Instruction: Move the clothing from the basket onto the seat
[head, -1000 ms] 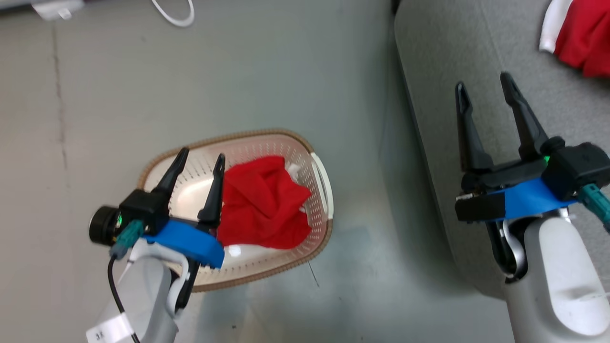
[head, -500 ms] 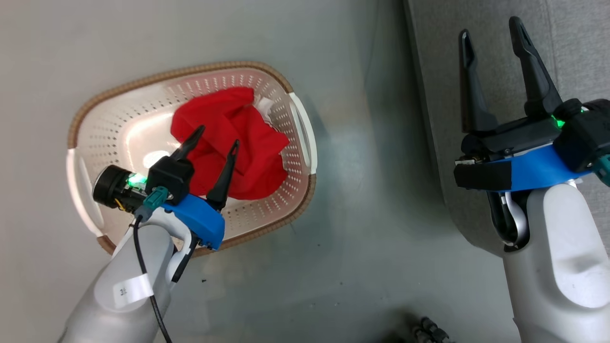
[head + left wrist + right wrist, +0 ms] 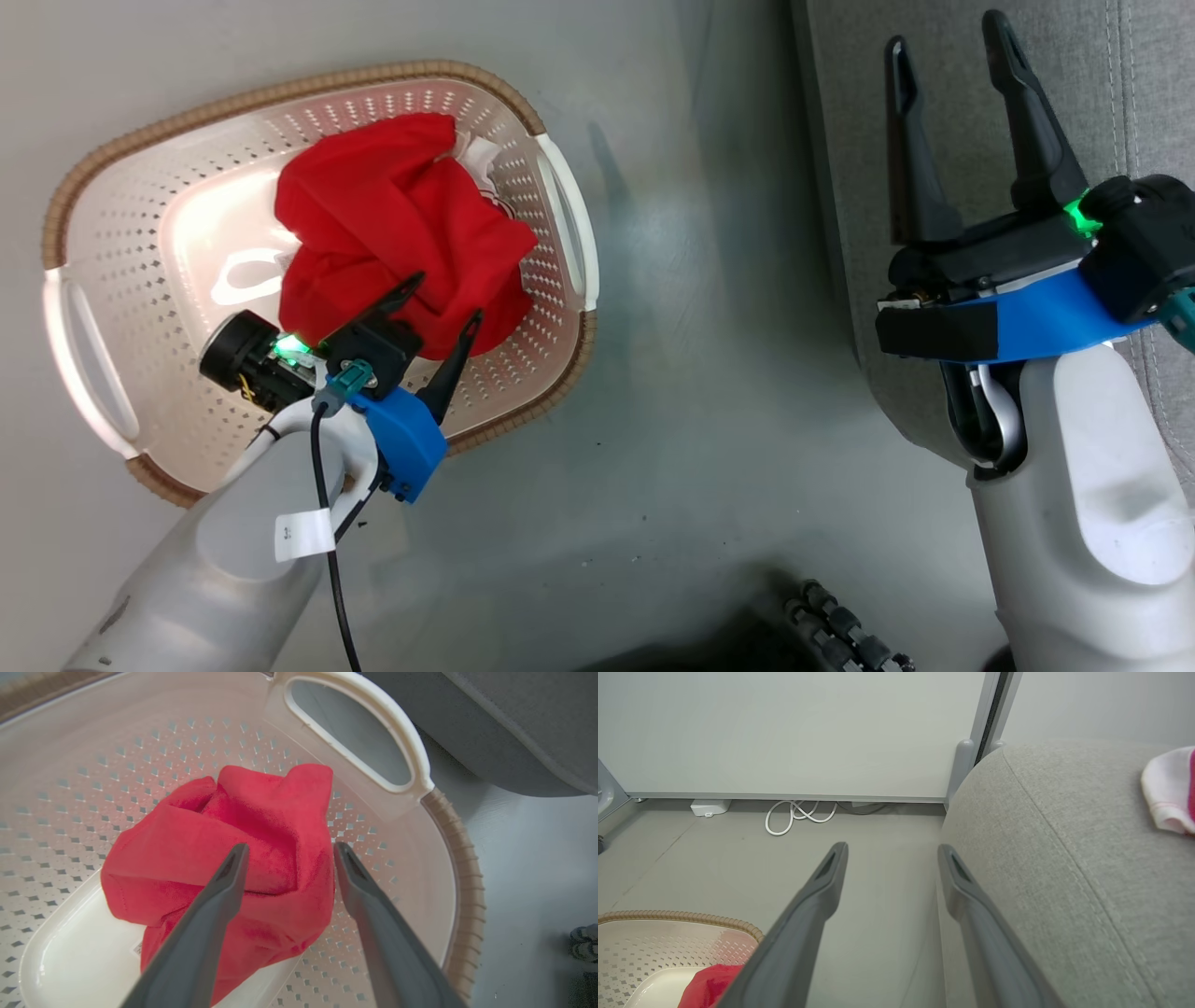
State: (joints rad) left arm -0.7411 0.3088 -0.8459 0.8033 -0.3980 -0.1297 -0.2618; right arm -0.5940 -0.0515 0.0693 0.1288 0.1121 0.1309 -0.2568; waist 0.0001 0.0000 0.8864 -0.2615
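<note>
I need to pinch the garment next with my left gripper by that fold of cloth (image 3: 439,308) (image 3: 309,882), which is raised and stands up while the rest of the garment slumps slack.
A crumpled red garment (image 3: 392,215) lies in the cream perforated basket (image 3: 280,89) on the floor, toward its right handle. My left gripper (image 3: 446,299) reaches down over the basket, open, at the garment's near edge. In the left wrist view the left gripper (image 3: 290,847) is over a fold of the red garment; whether the tips touch the cloth is unclear. My right gripper (image 3: 945,37) hangs open and empty over the edge of the grey seat (image 3: 1148,93). A white and red garment (image 3: 1169,793) lies on the seat (image 3: 1087,835).
The basket stands on grey floor just left of the seat's rounded front edge (image 3: 514,728). A white cable (image 3: 794,816) and a small white box (image 3: 710,807) lie by the far wall. A dark ribbed part (image 3: 840,625) shows at the bottom of the head view.
The head camera has shifted, so the basket sits higher and larger in the picture. My left gripper has come down over the basket and the red garment. The right gripper stays open.
</note>
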